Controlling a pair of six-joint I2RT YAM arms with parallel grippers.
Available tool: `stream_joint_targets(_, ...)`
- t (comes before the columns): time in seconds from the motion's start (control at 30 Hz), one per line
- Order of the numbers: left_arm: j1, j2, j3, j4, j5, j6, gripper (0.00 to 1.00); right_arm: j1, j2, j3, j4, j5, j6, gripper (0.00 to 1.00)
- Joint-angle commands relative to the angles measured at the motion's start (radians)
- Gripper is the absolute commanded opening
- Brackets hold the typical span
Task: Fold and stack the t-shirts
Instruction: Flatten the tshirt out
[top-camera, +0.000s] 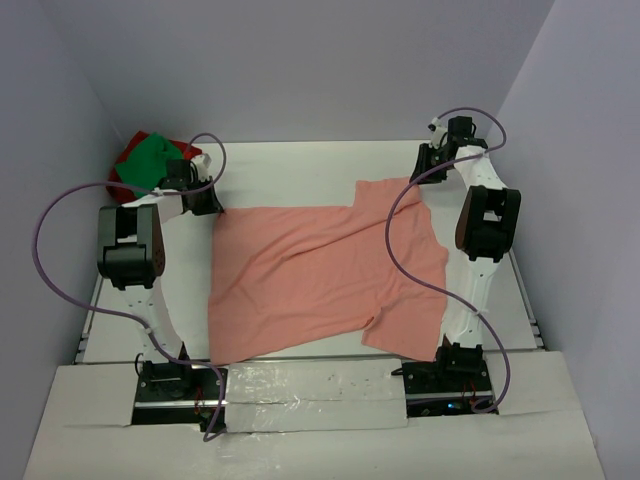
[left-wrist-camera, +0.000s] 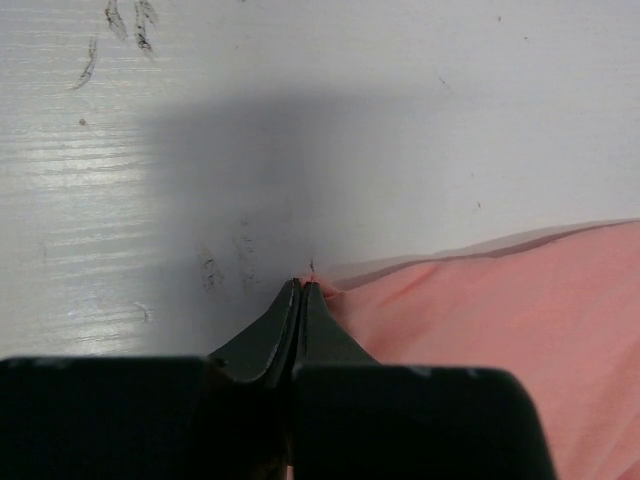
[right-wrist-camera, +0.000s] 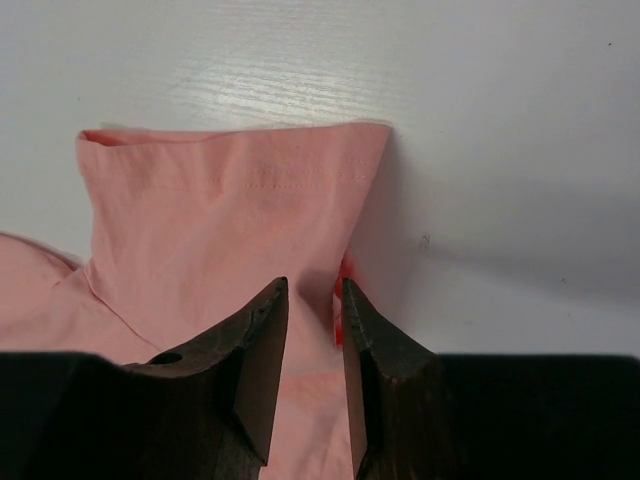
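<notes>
The pink sleeve is between both fingers at its folded edge (right-wrist-camera: 318, 288), and one finger is down beside the red bottom side. I need to close my right gripper now. Closing now would hold the sleeve.
The salmon-pink t-shirt (top-camera: 310, 270) lies spread across the middle of the white table (top-camera: 300, 165). My left gripper (top-camera: 205, 200) is at its far-left corner. In the left wrist view the left gripper (left-wrist-camera: 302, 283) is shut, with a bit of the pink shirt (left-wrist-camera: 520, 330) pinched at the tips and the edge raised slightly. My right gripper (top-camera: 425, 170) is at the far-right sleeve. In the right wrist view the right gripper (right-wrist-camera: 313, 282) stands narrowly open over the sleeve's (right-wrist-camera: 220, 210) right edge. The bright green t-shirt (top-camera: 148, 158) and dark red t-shirt (top-camera: 133, 146) lie bunched at the far left corner.
Grey walls close in the table on three sides. Purple cables (top-camera: 400, 250) loop from both arms, the right one hanging over the pink shirt. White panels (top-camera: 310, 385) cover the near edge between the arm bases.
</notes>
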Motion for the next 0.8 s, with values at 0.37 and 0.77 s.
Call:
stream_joint_targets(0.37, -0.030, -0.004, 0.007, -0.071, -0.009, 0.016, 0.00, 0.001, -0.031, -0.031, 0.025, -0.008, -0.008, 0.00)
stream_joint_targets(0.77, -0.021, -0.081, 0.010, -0.024, -0.068, 0.008, 0.00, 0.004, -0.172, -0.148, 0.183, 0.083, -0.015, 0.00)
